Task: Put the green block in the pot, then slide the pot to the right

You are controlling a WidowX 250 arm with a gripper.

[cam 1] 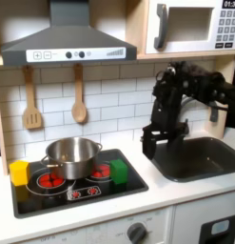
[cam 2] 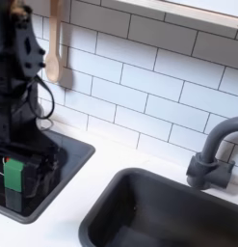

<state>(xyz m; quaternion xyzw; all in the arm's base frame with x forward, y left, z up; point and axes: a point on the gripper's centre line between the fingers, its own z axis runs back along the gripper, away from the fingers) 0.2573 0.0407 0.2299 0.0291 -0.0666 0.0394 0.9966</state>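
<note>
I should next take hold of the green block by its upper body (cam 1: 118,167) with my gripper, and then I should drop the block into the silver pot (cam 1: 73,152).
The green block (cam 1: 119,172) rests on the black stovetop's front right corner in the first exterior view. In the second exterior view the green block (cam 2: 13,174) shows low at the left, partly behind the arm. The shiny silver pot (cam 1: 73,152) stands at the middle of the stove, between the two red burners, to the left of the block. My gripper (cam 1: 149,146) hangs just past the stove's right edge, above the counter and to the right of the block. Its fingers point down, open and holding nothing. The dark arm (cam 2: 19,77) fills the second exterior view's left side.
A yellow block (cam 1: 19,172) sits at the stove's left edge. The dark sink (cam 1: 200,157) lies to the right, with its faucet (cam 2: 212,154) behind it. A wooden spatula (cam 1: 31,100) and a wooden spoon (cam 1: 79,95) hang on the tiled wall.
</note>
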